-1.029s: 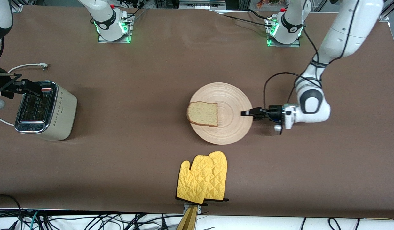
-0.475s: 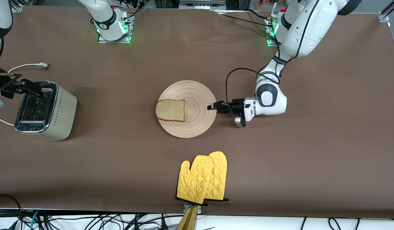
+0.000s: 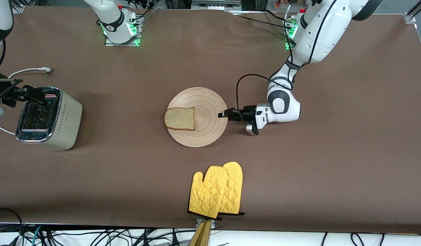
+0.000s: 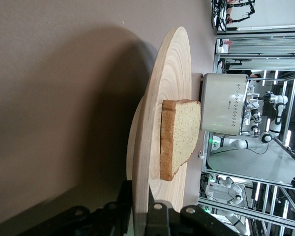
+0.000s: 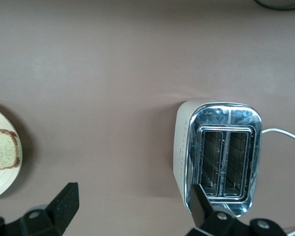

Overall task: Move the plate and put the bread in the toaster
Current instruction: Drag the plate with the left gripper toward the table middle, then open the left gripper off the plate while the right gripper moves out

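I should open my left gripper, because the plate's base (image 4: 132, 142) meets its dark shadow on the tabletop and the plate would stay there.
The round tan wooden plate (image 3: 203, 114) lies at the table's middle with the square bread slice (image 3: 179, 118) on its part toward the right arm's end. My left gripper (image 3: 222, 114) is shut on the plate's rim at the left arm's end; in the left wrist view (image 4: 141, 214) its jaws clamp the plate (image 4: 155, 118) edge, with the bread (image 4: 179, 137) on top. The cream toaster (image 3: 48, 118) stands at the right arm's end. My right gripper (image 5: 132, 206) hangs open and empty above the toaster (image 5: 219, 157) and waits; the plate's edge (image 5: 0, 184) and bread (image 5: 4, 149) show there too.
A pair of yellow oven mitts (image 3: 218, 189) lies nearer the front camera than the plate, by the table's front edge. The toaster's white cord (image 3: 26, 71) runs toward the robots' bases. Bare brown table lies between plate and toaster.
My left gripper has dragged the plate with the bread toward the right arm's end, most of it in the first half second. The right arm has not moved.
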`<state>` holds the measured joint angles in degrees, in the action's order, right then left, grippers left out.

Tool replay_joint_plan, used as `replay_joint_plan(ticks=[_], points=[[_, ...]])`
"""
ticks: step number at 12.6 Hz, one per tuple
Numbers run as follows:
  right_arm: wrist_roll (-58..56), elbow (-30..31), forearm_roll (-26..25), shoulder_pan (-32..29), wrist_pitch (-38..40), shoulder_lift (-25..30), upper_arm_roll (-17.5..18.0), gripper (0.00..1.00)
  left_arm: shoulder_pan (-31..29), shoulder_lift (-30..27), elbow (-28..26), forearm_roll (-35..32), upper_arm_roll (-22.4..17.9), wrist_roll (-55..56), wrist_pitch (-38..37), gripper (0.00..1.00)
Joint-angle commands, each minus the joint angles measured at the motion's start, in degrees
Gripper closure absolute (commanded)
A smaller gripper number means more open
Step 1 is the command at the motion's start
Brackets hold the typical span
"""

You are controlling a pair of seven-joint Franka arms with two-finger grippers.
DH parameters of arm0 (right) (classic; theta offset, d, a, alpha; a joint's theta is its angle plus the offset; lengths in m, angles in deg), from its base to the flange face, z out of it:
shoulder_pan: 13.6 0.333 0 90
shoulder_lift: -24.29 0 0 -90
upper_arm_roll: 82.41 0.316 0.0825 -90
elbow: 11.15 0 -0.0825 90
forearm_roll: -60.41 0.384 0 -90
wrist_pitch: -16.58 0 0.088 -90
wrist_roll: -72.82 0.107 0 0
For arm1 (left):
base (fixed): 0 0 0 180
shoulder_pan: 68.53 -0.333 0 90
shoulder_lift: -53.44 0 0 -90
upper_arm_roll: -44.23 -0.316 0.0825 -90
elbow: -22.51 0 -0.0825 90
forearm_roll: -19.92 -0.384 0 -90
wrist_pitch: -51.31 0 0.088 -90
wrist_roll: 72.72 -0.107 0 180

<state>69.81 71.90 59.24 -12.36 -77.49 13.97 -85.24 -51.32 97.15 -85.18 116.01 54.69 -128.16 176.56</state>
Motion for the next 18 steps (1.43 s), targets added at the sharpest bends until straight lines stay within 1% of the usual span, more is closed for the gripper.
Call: replay_joint_plan(ticks=[1, 2, 4, 5, 6, 7, 8, 10, 11, 12, 13, 14, 16, 17, 18], points=[[-0.25, -1.23, 1.08, -0.36, -0.41, -1.10, 0.19, 0.00, 1.16, 1.02, 2.04, 4.26, -0.45, -1.16, -0.36, 1.00], [0.02, -1.31, 1.08, -0.45, -0.42, -1.19, 0.19, 0.00, 1.16, 1.02, 2.04, 4.88, -0.53, -1.24, -0.36, 0.98], [0.02, -1.05, 0.64, -0.36, -0.24, -1.19, 0.28, 0.00, 1.16, 1.02, 2.04, 4.89, -0.53, -1.16, -0.36, 0.75], [-0.16, -1.05, -0.14, -0.01, -0.41, -1.19, 0.28, 0.00, 1.16, 1.02, 1.95, 4.89, -0.97, -1.24, -0.36, 0.74], [0.10, -0.88, -1.37, 0.25, -0.59, -1.19, 0.62, 0.00, 1.16, 1.02, 1.87, 4.89, -1.50, -1.24, -0.44, 0.66], [0.11, -0.87, -1.73, 0.69, -0.77, -1.19, 0.80, 0.00, 1.07, 0.85, 1.69, 4.80, -2.11, -1.24, -0.44, 0.48], [0.11, -0.87, -1.73, 0.87, -0.77, -1.10, 0.80, 0.00, 1.07, 0.76, 1.43, 4.63, -2.72, -1.24, -0.53, 0.40], [-0.07, -0.96, -1.65, 0.87, -0.77, -0.93, 0.72, 0.00, 0.55, -0.29, 0.90, 4.54, -3.69, -1.07, -0.80, 0.38], [-0.42, -0.96, -1.12, 0.70, -0.51, -1.01, 0.72, 0.00, 0.37, -1.25, 0.29, 4.45, -5.09, -0.98, -1.14, 0.34], [-0.42, -0.96, -1.12, 0.70, -0.07, -0.93, 0.72, 0.00, -0.50, -2.48, -0.76, 3.32, -5.63, -0.89, -1.32, 0.29], [-0.42, -1.05, -1.03, 0.78, -0.07, -0.84, 0.72, 0.00, -2.08, -3.89, -1.38, 0.26, -5.72, -0.63, -1.32, 0.04], [0.01, -0.96, -0.94, 0.87, -0.07, -1.01, 0.80, 0.00, -3.75, -5.64, -2.52, -2.20, -5.81, -0.37, -1.32, 0.00], [0.46, -0.09, 0.45, 2.27, -0.06, -1.28, 0.98, 0.00, -7.52, -9.94, -4.37, -9.57, -5.90, 3.21, -1.32, 0.00], [1.68, 0.35, 1.60, 3.06, -0.50, -2.15, 0.98, 0.00, -10.24, -12.58, -5.24, -14.83, -5.81, 7.33, -1.32, 0.00], [5.17, 0.88, 3.17, 4.20, -0.85, -3.03, 0.98, 0.00, -12.70, -15.21, -5.78, -21.50, -5.55, 11.72, -1.41, 0.00]])
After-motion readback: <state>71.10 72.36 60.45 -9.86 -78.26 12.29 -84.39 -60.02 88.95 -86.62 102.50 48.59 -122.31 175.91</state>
